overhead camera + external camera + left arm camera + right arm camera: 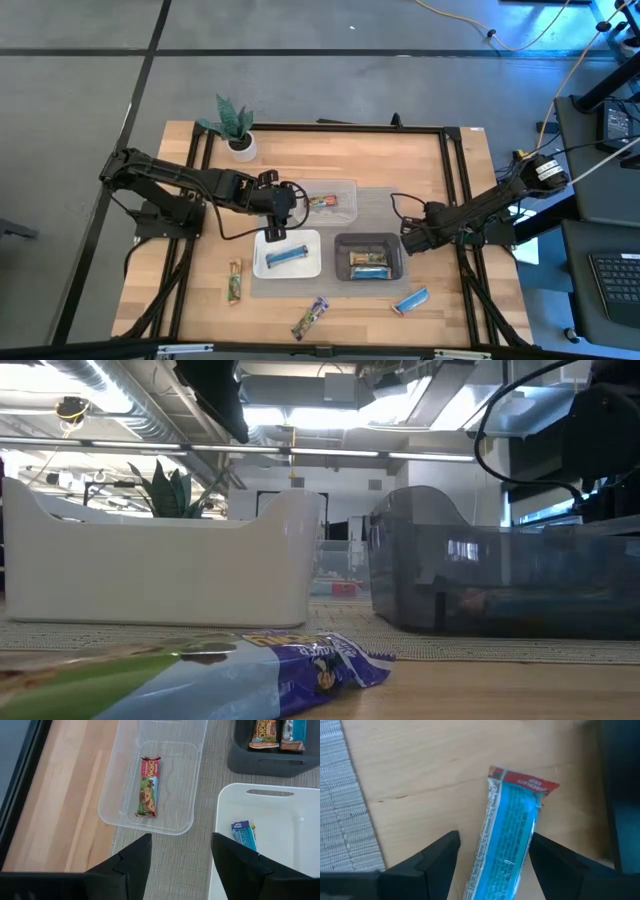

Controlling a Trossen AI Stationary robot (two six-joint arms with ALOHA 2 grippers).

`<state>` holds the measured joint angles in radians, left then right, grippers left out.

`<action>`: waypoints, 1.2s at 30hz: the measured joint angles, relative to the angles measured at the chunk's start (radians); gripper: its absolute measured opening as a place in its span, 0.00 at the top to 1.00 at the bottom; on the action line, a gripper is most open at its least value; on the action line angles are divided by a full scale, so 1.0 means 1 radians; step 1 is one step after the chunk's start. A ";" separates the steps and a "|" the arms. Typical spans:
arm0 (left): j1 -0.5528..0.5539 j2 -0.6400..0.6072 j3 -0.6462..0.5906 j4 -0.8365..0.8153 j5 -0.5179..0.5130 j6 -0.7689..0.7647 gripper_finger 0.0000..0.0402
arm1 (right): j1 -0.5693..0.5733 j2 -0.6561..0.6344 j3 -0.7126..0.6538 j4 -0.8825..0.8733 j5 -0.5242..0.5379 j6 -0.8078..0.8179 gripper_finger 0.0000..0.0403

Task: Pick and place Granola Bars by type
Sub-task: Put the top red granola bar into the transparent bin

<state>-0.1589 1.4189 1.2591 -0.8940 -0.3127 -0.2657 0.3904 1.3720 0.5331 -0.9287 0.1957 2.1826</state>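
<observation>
The right gripper should close on the blue bar, since its fingers reach down to the wood along both long edges of the bar.
My left gripper (280, 216) (177, 857) is open and hovers over the grey mat, between the clear tray and the white tray. A red-green bar (148, 786) lies flat in the clear tray (350, 190). One blue bar (285, 257) lies in the white tray (280, 800). Brown and blue bars (368, 266) lie in the black tray (345, 243). My right gripper (408, 240) (492, 860) is open above the wood beside the black tray. A blue bar (512, 830) (411, 300) lies flat on the table and shows between its fingers. A green bar (234, 282) and a green-purple bar (311, 318) (250, 670) lie on the wood.
A potted plant (236, 128) stands at the table's far left corner. The grey mat (375, 205) carries all three trays. A black frame (455, 170) runs along the table's edges. Bare wood lies left of the mat and along the near edge.
</observation>
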 joint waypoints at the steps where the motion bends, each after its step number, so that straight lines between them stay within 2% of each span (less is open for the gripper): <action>1: 0.000 0.000 0.000 0.000 0.000 0.000 0.51 | 0.000 0.001 0.000 0.000 0.003 0.000 0.40; 10: 0.000 0.000 0.000 0.000 0.000 0.000 0.51 | 0.000 0.001 -0.002 0.013 0.017 -0.084 0.41; 23: 0.000 0.000 0.000 0.000 0.000 0.000 0.51 | -0.002 0.001 0.007 0.030 0.026 -0.206 0.65; 30: 0.000 -0.004 0.000 -0.025 0.002 -0.005 0.51 | -0.002 0.003 0.051 -0.002 0.005 -0.284 0.66; 36: 0.000 -0.030 0.000 -0.112 0.025 -0.113 0.51 | -0.002 0.002 0.127 -0.080 0.020 -0.367 0.66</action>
<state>-0.1593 1.3892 1.2591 -1.0059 -0.2878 -0.3788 0.3889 1.3739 0.6596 -1.0085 0.2159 1.8153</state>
